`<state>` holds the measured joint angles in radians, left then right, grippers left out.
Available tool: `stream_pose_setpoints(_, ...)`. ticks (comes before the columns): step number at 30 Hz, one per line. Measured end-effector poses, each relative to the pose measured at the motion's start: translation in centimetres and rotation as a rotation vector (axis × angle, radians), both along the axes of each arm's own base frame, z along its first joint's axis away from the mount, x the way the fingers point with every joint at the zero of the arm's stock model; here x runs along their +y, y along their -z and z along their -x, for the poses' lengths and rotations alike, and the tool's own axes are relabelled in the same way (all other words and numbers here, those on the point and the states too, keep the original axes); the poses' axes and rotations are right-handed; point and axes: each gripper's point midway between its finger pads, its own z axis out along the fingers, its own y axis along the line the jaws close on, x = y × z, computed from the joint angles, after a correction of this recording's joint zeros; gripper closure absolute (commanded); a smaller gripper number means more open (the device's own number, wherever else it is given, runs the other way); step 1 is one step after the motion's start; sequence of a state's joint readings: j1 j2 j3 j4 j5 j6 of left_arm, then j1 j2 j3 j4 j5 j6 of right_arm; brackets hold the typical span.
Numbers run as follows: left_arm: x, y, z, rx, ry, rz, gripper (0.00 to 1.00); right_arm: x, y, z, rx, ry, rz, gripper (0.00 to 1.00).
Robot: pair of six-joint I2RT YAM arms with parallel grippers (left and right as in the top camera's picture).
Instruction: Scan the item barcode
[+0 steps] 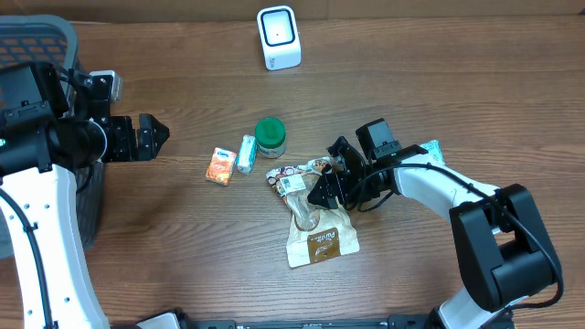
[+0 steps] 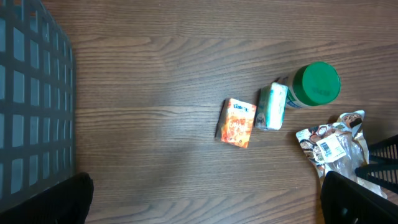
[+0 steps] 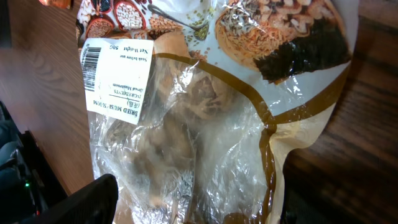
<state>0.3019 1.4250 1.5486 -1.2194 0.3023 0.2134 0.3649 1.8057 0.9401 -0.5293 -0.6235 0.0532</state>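
The robot's right gripper will next grab the mushroom bag by the side edge away from its barcode label, so the label stays uncovered and can be scanned.
The item, a clear bag of dried mushrooms [image 1: 315, 224], lies flat on the table with its white barcode label [image 1: 291, 183] facing up. It fills the right wrist view, where the bag [image 3: 205, 124] shows its label [image 3: 115, 78] at upper left. My right gripper [image 1: 324, 192] is low over the bag, open, its fingers standing either side of the plastic [image 3: 199, 211]. The white scanner [image 1: 279, 37] stands at the back centre. My left gripper [image 1: 154, 137] hovers far left, open and empty [image 2: 214, 208]; the left wrist view catches the bag [image 2: 336, 146] at its right edge.
An orange box [image 1: 219, 166], a mint packet [image 1: 246, 153] and a green-lidded jar [image 1: 270, 135] sit just left of the bag. A grey mesh basket [image 1: 37, 41] stands at the far left edge, under the left arm.
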Motion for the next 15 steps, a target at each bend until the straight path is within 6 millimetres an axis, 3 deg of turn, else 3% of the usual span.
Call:
stream_pose_setpoints(4,0.0,0.0,0.0,0.000,0.000,0.000,0.00,0.2,0.0,0.2,0.008,0.001,-0.014,0.20)
stream_pose_setpoints(12,0.0,0.0,0.0,0.000,0.000,0.000,0.00,1.3,0.5,1.4,0.038,-0.027,-0.044,0.48)
stream_pose_setpoints(15,0.0,0.0,0.0,0.000,0.000,0.000,0.00,1.7,0.7,1.5,0.053,-0.030,-0.081,0.52)
